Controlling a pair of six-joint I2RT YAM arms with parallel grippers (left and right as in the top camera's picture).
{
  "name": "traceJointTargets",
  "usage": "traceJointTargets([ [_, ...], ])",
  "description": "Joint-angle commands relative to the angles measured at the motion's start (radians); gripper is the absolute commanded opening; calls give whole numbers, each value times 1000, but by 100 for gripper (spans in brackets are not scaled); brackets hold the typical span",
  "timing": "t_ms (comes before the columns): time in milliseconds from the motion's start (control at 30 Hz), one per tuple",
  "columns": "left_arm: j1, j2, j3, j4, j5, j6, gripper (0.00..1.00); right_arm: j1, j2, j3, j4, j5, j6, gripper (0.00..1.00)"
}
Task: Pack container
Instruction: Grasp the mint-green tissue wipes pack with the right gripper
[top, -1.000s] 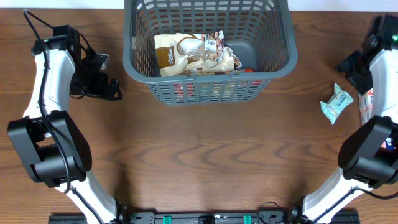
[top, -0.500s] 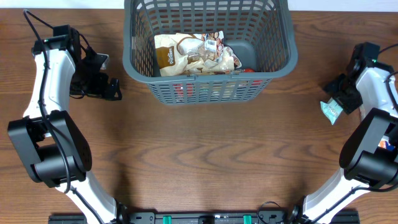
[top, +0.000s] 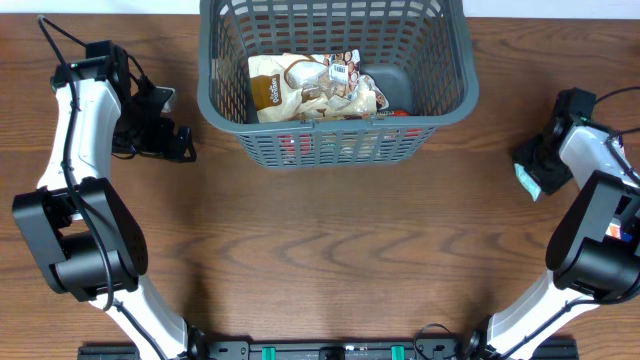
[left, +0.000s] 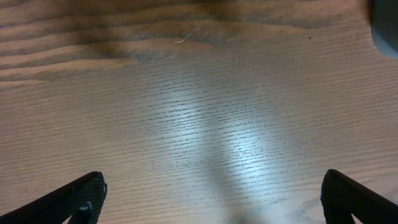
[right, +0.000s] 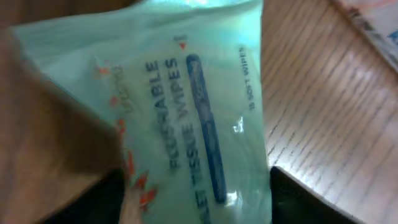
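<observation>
My right gripper closes on the wipes packet next, since the packet narrows between its fingertips in the right wrist view.
The large dark grey slotted basket (top: 335, 75) stands at the top middle of the table and holds a tan and white packet (top: 310, 88) with other items under it. A pale green wipes packet (right: 180, 112) lies on the table at the right; only its corner (top: 524, 177) shows from above. My right gripper (top: 537, 162) is closing on it, a finger on each side of the packet in the right wrist view (right: 196, 199). My left gripper (top: 178, 142) is open and empty over bare wood left of the basket.
Another flat packet (right: 373, 31) lies near the table's right edge, beside the wipes. The basket's corner (left: 387, 28) shows at the top right of the left wrist view. Wooden table all round.
My right gripper has swung from the far right edge down and left onto the wipes packet, now covering most of it. The left arm has not moved.
</observation>
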Motion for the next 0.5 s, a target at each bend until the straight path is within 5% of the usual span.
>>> traceJointTargets([
  [0, -2, -1, -2, -6, 2, -5, 99, -12, -3, -25, 10, 12, -2, 16],
  [67, -2, -1, -2, -6, 2, -5, 99, -13, -3, -24, 17, 12, -3, 2],
  [467, -2, -1, -2, -13, 2, -9, 99, 6, -66, 172, 59, -238, -241, 1],
])
